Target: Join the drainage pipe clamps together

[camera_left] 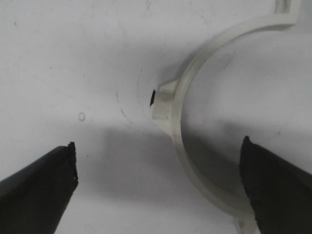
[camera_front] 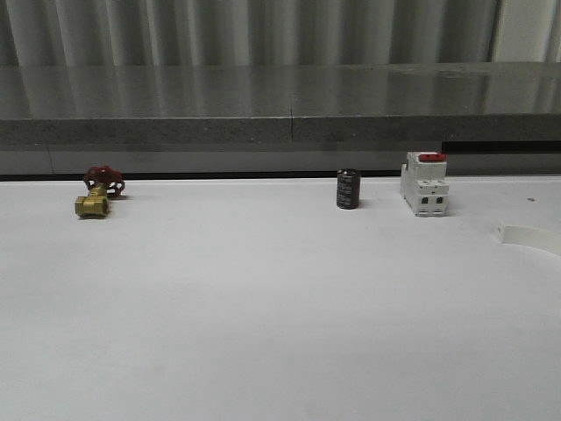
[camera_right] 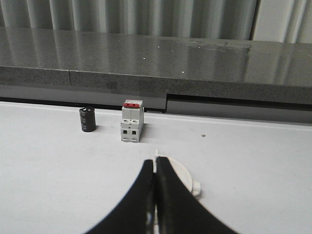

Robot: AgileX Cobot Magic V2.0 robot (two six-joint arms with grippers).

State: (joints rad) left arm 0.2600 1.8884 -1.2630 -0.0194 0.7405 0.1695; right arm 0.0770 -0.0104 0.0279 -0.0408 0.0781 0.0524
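My left gripper needs to lower about 3 cm and move about 2 cm toward the clamp's small boss (camera_left: 163, 106) before it closes on the boss. My fingers stop short of the boss and would miss if I closed now.
One white drainage pipe clamp (camera_left: 178, 127) lies flat on the white table in the left wrist view, a half-ring with a small boss on its outer side. My left gripper (camera_left: 158, 168) is open above it. The ring's lower arc passes close to one black finger (camera_left: 278, 190), and the other finger (camera_left: 39, 183) stands well apart. In the right wrist view my right gripper (camera_right: 155, 163) is shut on the thin edge of the second clamp (camera_right: 184, 174), whose curve and end tab show behind the fingers. In the front view a clamp arc (camera_front: 530, 235) shows at the table's far right edge.
A brass valve with a red handwheel (camera_front: 98, 193) sits at the back left. A black cylinder (camera_front: 348, 189) and a white breaker with a red switch (camera_front: 425, 184) stand at the back right. A grey ledge (camera_front: 280, 132) runs behind the table.
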